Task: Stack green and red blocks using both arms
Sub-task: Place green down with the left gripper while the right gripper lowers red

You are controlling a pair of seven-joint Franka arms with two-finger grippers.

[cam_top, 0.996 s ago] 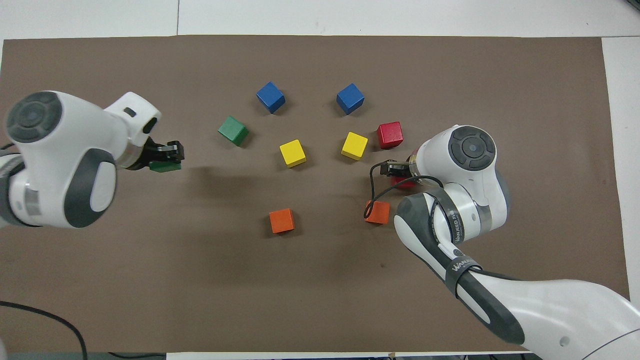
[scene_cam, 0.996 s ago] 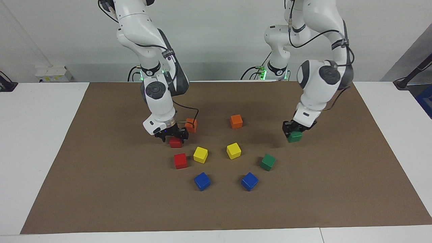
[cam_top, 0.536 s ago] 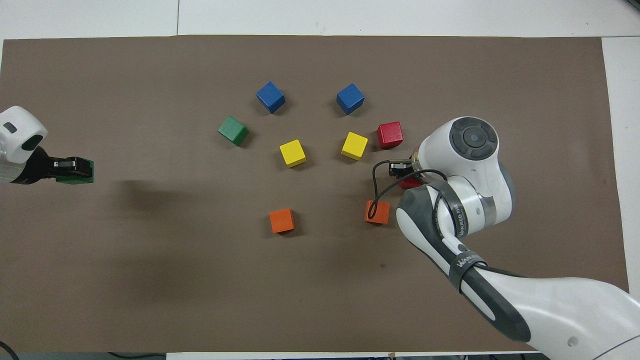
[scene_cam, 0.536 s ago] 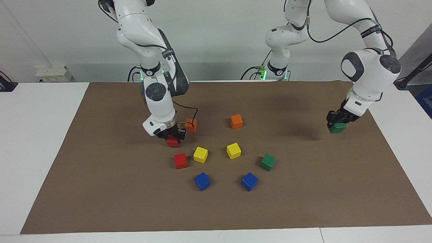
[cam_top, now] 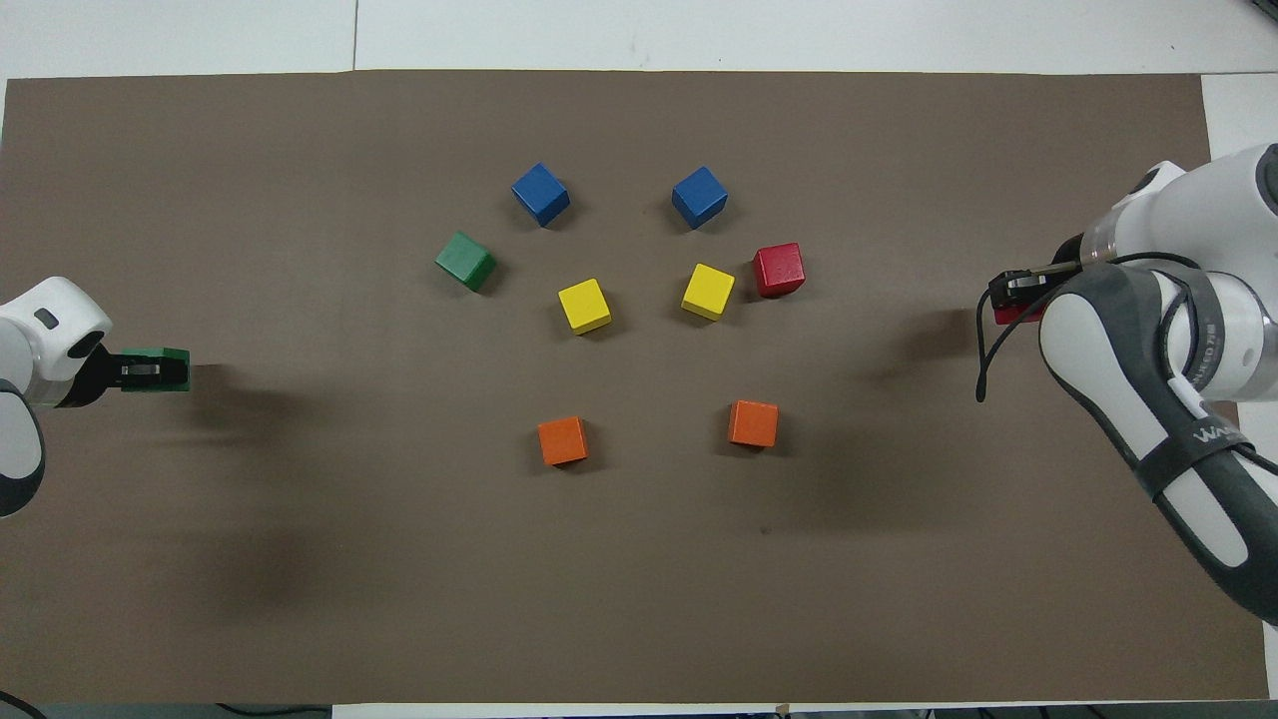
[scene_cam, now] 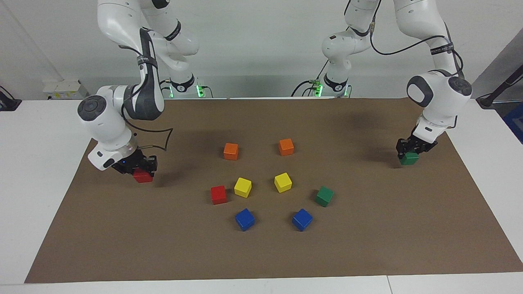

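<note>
My right gripper should stay closed on the red block (cam_top: 1018, 314), because the block is hanging above the brown mat and is apart from its shadow. I should lower the block about 7 cm first, then open the gripper to let go.
My right gripper (scene_cam: 141, 168) (cam_top: 1016, 293) is shut on a red block (scene_cam: 143, 176) (cam_top: 1010, 316), low over the brown mat at the right arm's end of the table. Low over the mat at the left arm's end, my left gripper (scene_cam: 410, 152) (cam_top: 140, 370) is shut on a green block (scene_cam: 409, 159) (cam_top: 160, 357). A second red block (scene_cam: 218, 194) (cam_top: 779, 270) lies on the mat beside a yellow cube. A second green block (scene_cam: 325, 196) (cam_top: 465, 261) lies loose toward the left arm's end of the cluster.
Two yellow cubes (scene_cam: 242, 187) (scene_cam: 282, 182), two blue cubes (scene_cam: 244, 219) (scene_cam: 302, 219) and two orange cubes (scene_cam: 231, 151) (scene_cam: 286, 146) lie in a ring at the middle of the brown mat (scene_cam: 261, 253). White table shows around the mat.
My right gripper shut on the red block beside the orange cube and carried it out to the right arm's end. My left gripper carried the green block out to the left arm's end.
</note>
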